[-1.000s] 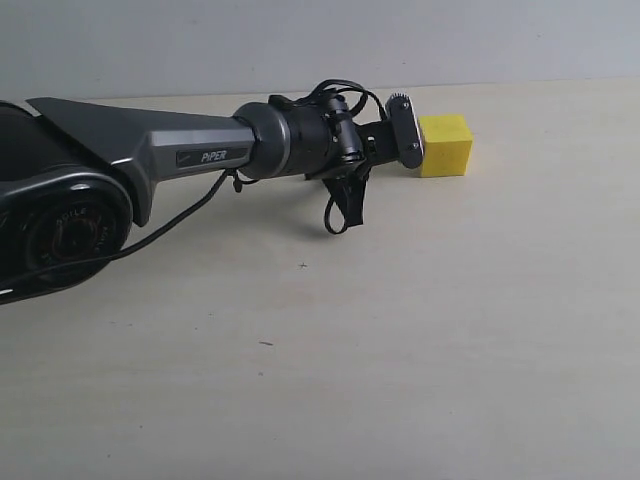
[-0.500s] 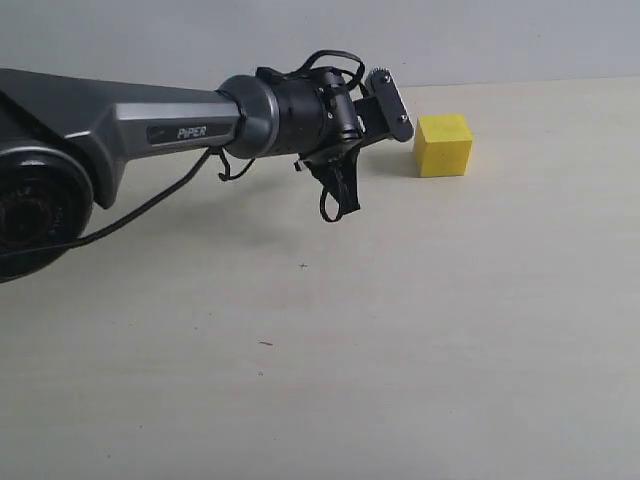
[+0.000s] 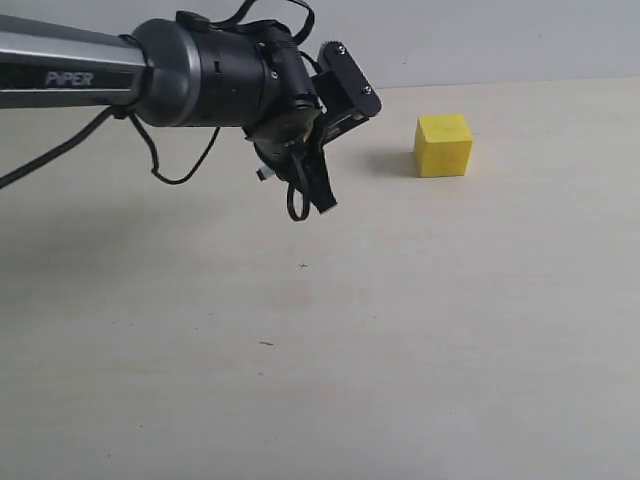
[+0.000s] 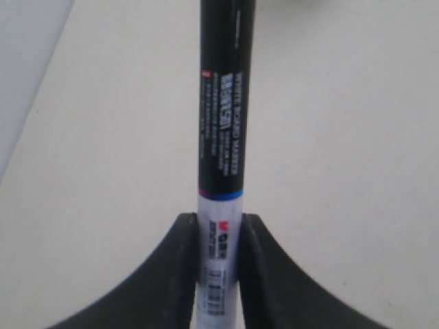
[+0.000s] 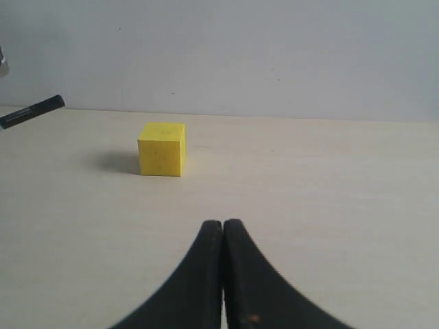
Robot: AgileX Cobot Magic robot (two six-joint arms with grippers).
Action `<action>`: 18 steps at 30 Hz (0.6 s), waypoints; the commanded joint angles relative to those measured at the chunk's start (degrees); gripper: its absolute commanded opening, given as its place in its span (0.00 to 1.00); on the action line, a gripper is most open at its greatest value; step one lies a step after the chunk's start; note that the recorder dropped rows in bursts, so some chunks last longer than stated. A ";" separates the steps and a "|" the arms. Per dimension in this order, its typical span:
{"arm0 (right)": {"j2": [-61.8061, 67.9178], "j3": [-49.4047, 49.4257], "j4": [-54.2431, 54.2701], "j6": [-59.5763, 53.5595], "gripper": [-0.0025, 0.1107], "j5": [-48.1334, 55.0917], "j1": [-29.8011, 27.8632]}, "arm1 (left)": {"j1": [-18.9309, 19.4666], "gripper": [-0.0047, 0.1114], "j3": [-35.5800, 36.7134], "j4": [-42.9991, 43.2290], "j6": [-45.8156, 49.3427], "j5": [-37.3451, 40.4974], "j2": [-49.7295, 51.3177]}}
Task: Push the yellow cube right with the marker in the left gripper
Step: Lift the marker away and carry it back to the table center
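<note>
The marker (image 3: 264,172) (image 4: 225,123) stays held in my left gripper for now. It hangs above the pale table, so it would drop if I opened now; I should lower it about 8 cm first, then let go.
The yellow cube (image 3: 443,145) (image 5: 162,149) rests on the pale table toward the back right. My left gripper (image 3: 340,95) (image 4: 219,218) hangs in the air to the cube's left, a clear gap away from it, on the dark grey PiPER arm (image 3: 70,75). It is shut on the marker (image 4: 225,123), its fingers clamping the white barrel while the black cap sticks out ahead. The cap's end (image 5: 34,111) shows raised to the left of the cube. My right gripper (image 5: 223,223) is shut with nothing in it, high over the table in front of the cube.
The beige table (image 3: 400,350) runs back to a grey wall (image 3: 500,40). Black cables (image 3: 300,195) loop below the left wrist. A few tiny dark specks (image 3: 265,343) mark the tabletop.
The left gripper, touching the cube's left face a second ago, has risen and drawn back to the left with the marker. The cube has stayed where it was.
</note>
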 commanded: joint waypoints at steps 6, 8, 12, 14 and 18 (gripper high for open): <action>0.04 0.24 -0.42 0.09 0.02 -0.31 0.15 | 0.00 0.04 11.59 -3.87 -17.61 -0.46 -12.56; 0.04 0.24 -0.42 0.09 0.02 -0.31 0.15 | 0.00 0.04 12.95 -7.24 -21.15 -1.37 -15.25; 0.04 0.24 -0.42 0.09 0.02 -0.31 0.15 | 0.00 0.04 13.42 -18.99 -24.14 -1.90 -18.75; 0.04 0.24 -0.42 0.09 0.02 -0.31 0.15 | 0.00 0.04 13.42 -25.29 -24.91 -1.90 -19.27; 0.04 0.24 -0.42 0.09 0.02 -0.31 0.15 | 0.00 0.04 13.42 -34.83 -28.08 0.56 -18.95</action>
